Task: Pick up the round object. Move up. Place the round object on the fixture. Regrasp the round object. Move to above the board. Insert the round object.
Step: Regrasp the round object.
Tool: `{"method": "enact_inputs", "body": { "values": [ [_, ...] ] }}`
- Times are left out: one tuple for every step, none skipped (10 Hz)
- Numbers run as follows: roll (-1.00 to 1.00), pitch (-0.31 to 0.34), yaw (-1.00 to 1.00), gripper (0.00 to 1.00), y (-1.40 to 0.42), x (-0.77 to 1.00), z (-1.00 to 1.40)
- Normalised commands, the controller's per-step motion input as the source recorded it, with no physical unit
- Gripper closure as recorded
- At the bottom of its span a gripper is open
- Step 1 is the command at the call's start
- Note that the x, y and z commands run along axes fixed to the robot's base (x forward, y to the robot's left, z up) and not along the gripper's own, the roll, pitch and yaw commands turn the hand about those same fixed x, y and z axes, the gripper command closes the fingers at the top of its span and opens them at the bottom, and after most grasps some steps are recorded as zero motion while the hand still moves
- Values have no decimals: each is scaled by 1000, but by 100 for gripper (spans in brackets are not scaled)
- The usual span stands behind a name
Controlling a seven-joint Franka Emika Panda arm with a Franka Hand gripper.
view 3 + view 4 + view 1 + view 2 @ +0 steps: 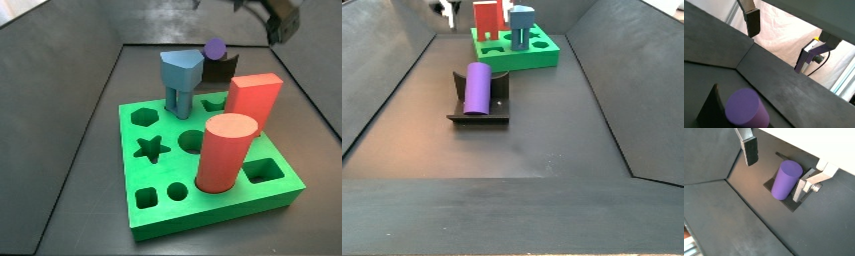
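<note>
Next, my gripper grabs the purple cylinder by its smooth sides, to leave the cylinder's round end free to enter the hole in the green board.
The round object (476, 87), a smooth purple cylinder, lies on its side on the fixture (478, 118), a black angled bracket on the dark floor. Both wrist views show it on the fixture (769, 185): its length (785, 179) and its round end (745, 107). My gripper (781, 167) hangs above it, open, with nothing between the fingers (749, 150); both pads are well above the cylinder. In a side view the gripper (274, 15) is high above the purple end (214, 47). The green board (533, 55) stands beyond the fixture.
A thick red cylinder (225, 150), a red block (251, 95) and a blue pentagon-topped peg (181, 72) stand in the board (160, 195). Star, hexagon and round holes show in its top. Dark sloping walls (396, 90) enclose the floor on both sides.
</note>
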Motion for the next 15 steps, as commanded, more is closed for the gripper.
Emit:
{"method": "enact_inputs", "body": {
  "values": [
    [102, -95, 118, 0, 60, 68, -1000],
    [80, -119, 75, 0, 53, 76, -1000],
    [72, -127, 48, 0, 52, 83, -1000],
    [69, -123, 19, 0, 48, 86, -1000],
    [69, -113, -5, 0, 42, 97, -1000],
    [69, -86, -31, 0, 35, 109, -994],
    [67, -63, -41, 0, 27, 101, -833],
    [66, -46, -48, 0, 16, 89, -683],
    [67, -24, -41, 0, 7, 73, -483],
    [59, -2, -27, 0, 7, 68, -294],
    [52, 17, -18, 0, 4, 52, -211],
    [49, 16, -10, 0, -5, 8, -170],
    [49, 16, -6, 0, -4, 8, -170],
    [49, 16, -1, 0, -4, 8, -169],
    [49, 16, 2, 0, -3, 8, -169]
  ]
}}
